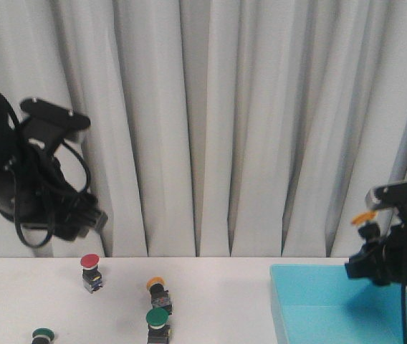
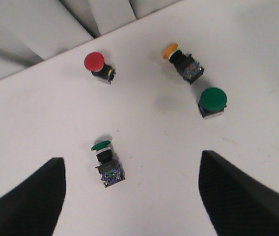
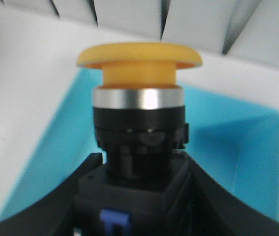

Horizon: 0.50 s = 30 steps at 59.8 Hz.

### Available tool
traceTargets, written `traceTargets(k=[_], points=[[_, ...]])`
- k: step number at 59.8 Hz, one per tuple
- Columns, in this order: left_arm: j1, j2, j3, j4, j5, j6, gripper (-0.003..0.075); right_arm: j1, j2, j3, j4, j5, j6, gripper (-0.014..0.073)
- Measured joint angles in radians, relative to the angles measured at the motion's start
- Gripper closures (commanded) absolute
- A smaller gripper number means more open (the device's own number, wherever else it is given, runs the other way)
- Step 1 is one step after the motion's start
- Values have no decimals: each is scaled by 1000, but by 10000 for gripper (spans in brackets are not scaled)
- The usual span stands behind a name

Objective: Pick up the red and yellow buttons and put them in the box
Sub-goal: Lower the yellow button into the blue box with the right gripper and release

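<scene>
The yellow button hangs above the light-blue box, so it's too early to let go of it. I should lower my right gripper about 15 cm first, then release the button in the box.
My right gripper [image 1: 365,247] is shut on a yellow button [image 1: 362,217] and holds it above the light-blue box [image 1: 311,308]. In the right wrist view the yellow cap [image 3: 139,56] stands upright between the fingers [image 3: 137,182], over the box [image 3: 228,147]. My left gripper [image 1: 96,218] is open and empty, raised above the table's left side. Below it [image 2: 129,162] a red button [image 2: 94,61] stands and a second yellow button [image 2: 171,50] lies. They also show in the front view, red [image 1: 89,262] and yellow [image 1: 156,285].
Two green-capped buttons are on the table, one upright [image 2: 213,98] beside the yellow one, one lying on its side [image 2: 101,145] closest to the left fingers. They show in the front view too [image 1: 157,317] [image 1: 43,334]. A white curtain hangs behind the table.
</scene>
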Motion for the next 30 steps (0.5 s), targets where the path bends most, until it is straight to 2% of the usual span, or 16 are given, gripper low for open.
traceTargets(k=[14, 30], points=[[0, 0, 93, 3, -17, -3, 176, 0, 141, -1, -38, 23, 46, 535], [0, -1, 104, 4, -27, -4, 176, 0, 282, -1, -65, 50, 76, 499]])
